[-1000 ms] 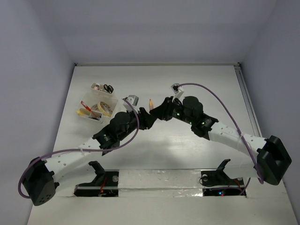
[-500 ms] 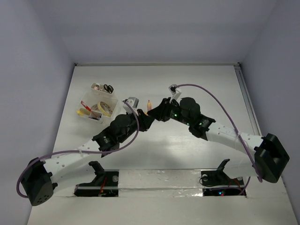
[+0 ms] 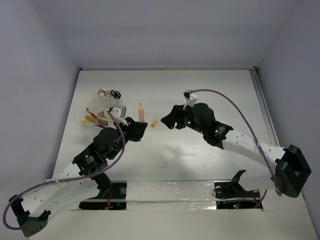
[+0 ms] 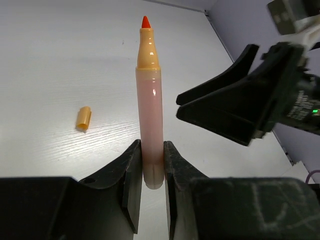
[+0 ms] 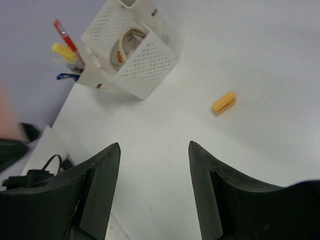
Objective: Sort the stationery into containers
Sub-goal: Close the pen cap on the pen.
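Note:
The right gripper grabs the orange cap point(image 3: 154, 122) across its sides next, so the cap's open end stays free to cap the marker's orange tip.
A pale pink marker point(image 4: 150, 110) with a bare orange tip stands upright in my left gripper point(image 4: 151, 160), which is shut on its lower end. From above, the marker point(image 3: 141, 112) and left gripper point(image 3: 140, 123) are just right of the containers point(image 3: 100, 100), a whitish perforated box with compartments. A small orange cap point(image 3: 154, 122) lies loose on the table between the arms. My right gripper point(image 5: 154, 146) hangs open and empty, with the cap point(image 5: 223, 102) ahead of it to the right. The containers point(image 5: 145, 60) hold a tape roll point(image 5: 127, 42) and a red pen point(image 5: 64, 34).
Black-handled scissors point(image 3: 115, 93) stand in the box's far compartment. The right gripper point(image 4: 240, 100) is close by on the marker's right side. White table surface stretches behind and to the right, and grey walls enclose the table.
The two grippers were together at the marker. The left arm has pulled left with the marker, the right gripper has opened, and the orange cap now lies on the table.

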`<state>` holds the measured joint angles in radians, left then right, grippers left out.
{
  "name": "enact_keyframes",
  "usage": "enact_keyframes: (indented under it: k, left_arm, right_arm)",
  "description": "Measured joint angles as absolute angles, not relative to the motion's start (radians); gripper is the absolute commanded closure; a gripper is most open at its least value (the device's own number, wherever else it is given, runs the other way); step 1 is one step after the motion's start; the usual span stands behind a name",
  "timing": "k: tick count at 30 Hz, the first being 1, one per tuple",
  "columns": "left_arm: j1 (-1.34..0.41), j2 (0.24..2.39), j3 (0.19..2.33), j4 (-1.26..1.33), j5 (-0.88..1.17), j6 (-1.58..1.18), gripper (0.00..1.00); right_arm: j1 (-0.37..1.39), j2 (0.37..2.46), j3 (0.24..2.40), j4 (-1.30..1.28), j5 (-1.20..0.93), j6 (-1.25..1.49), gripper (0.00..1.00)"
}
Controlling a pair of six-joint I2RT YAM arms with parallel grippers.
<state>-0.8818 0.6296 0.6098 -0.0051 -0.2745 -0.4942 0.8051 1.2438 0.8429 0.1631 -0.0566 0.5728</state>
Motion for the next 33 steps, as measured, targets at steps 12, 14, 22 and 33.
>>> enact_keyframes:
  k: [12,14,22,33]
  left_arm:
    - [-0.882,0.453,0.745,-0.204,-0.353,-0.421,1.0]
    - [-0.882,0.443,0.744,-0.224,-0.354,-0.416,1.0]
    - [-0.882,0.403,0.74,-0.252,-0.352,-0.402,1.0]
    - [-0.882,0.364,0.734,-0.252,-0.34,-0.397,1.0]
  right_arm:
    - [0.797,1.692,1.068,0.054,0.012,0.599,0.23]
    - [0.797,1.762,1.105,0.052,0.011,0.618,0.24]
    - [0.793,1.966,1.225,0.048,0.019,0.683,0.31]
    - [0.783,2.032,1.288,0.029,0.041,0.73,0.49]
